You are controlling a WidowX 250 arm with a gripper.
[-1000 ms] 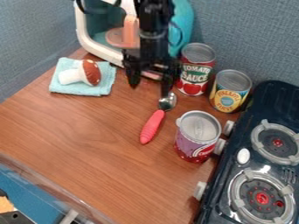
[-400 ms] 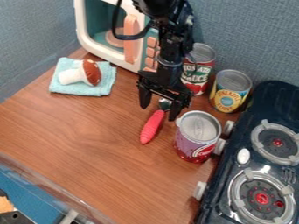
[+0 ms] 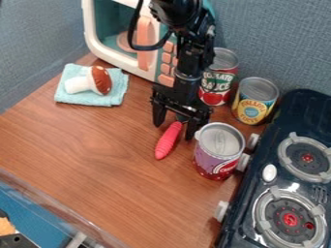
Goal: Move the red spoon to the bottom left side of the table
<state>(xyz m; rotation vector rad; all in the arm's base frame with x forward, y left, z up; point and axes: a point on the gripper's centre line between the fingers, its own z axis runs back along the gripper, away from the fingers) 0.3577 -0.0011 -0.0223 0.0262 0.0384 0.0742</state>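
Next, my gripper grabs the red spoon [image 3: 168, 141] by its narrow neck to move it to the table's bottom left side.
The black gripper [image 3: 173, 131] hangs over the middle of the table, open, one finger on each side of the spoon. Between and just below its fingertips lies the red spoon [image 3: 168, 141], its ridged handle pointing down and slightly left. The spoon's metal bowl is mostly hidden behind the gripper. The wooden table [image 3: 77, 150] stretches to the left and below the spoon.
A purple-red can [image 3: 218, 151] stands close to the gripper's right finger. Behind are a tomato can [image 3: 217, 80], a pineapple can [image 3: 255, 101] and a toy microwave [image 3: 110, 54]. A toy mushroom [image 3: 90, 82] rests on a blue cloth [image 3: 92, 100]; a stove [image 3: 291, 184] stands right.
The gripper has come forward and right from near the microwave, and well down over the spoon. It covers more of the spoon's bowl now. The spoon has not moved.
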